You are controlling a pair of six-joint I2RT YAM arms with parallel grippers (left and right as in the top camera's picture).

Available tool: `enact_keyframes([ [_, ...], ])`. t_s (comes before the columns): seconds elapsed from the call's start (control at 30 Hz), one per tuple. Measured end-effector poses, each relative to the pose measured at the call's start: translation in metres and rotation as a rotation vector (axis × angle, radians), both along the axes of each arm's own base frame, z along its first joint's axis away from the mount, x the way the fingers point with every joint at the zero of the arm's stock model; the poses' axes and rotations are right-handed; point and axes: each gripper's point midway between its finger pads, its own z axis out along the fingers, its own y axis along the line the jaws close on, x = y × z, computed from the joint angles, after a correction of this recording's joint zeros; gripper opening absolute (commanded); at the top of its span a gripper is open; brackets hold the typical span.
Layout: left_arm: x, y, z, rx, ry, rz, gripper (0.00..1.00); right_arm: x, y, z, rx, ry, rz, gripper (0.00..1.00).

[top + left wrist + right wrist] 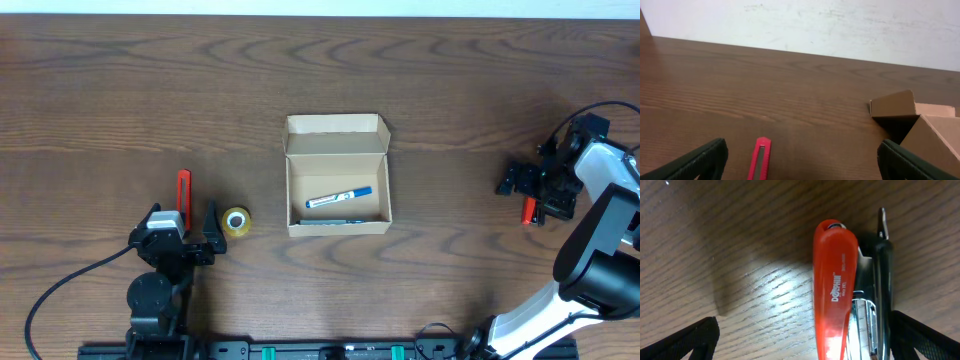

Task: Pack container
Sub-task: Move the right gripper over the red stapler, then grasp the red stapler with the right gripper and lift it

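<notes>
The stapler is deep enough between the right gripper's fingers, and one finger is right against the stapler's dark side. The robot needs to close the right gripper, as it would hold the stapler now.
The tan cardboard container (337, 175) stands open at the table's middle, flap lid raised at the back, with a blue marker pen (338, 197) lying inside. Its corner shows at the right of the left wrist view (920, 125). My left gripper (180, 240) is open at the front left, and a red box cutter (183, 188) lies between its fingers, seen in the left wrist view (760, 160). A small yellow tape roll (236, 221) sits just to its right. My right gripper (535, 190) is open at the far right, straddling an orange stapler (836, 290) that lies on the table.
The dark wooden table (450, 100) runs wide on all sides of the box. A black cable (60, 290) trails at the front left by the left arm's base. A pale wall (815, 25) stands behind the table's far edge.
</notes>
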Motion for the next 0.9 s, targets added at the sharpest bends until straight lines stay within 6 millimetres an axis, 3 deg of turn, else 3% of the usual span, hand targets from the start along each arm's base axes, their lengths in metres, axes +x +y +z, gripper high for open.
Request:
enact_keyframes([
  [0.47, 0.0000, 0.0000, 0.0000, 0.000, 0.000, 0.000, 0.95, 0.0012, -0.0031, -0.0056, -0.027, -0.025, 0.002, 0.91],
  [0.73, 0.0000, 0.0000, 0.0000, 0.000, 0.000, 0.000, 0.95, -0.0007, -0.0053, -0.0062, -0.043, -0.027, 0.001, 0.12],
  [0.9, 0.0000, 0.0000, 0.0000, 0.000, 0.000, 0.000, 0.95, 0.0007, -0.0039, -0.0043, -0.036, -0.038, -0.005, 0.01],
])
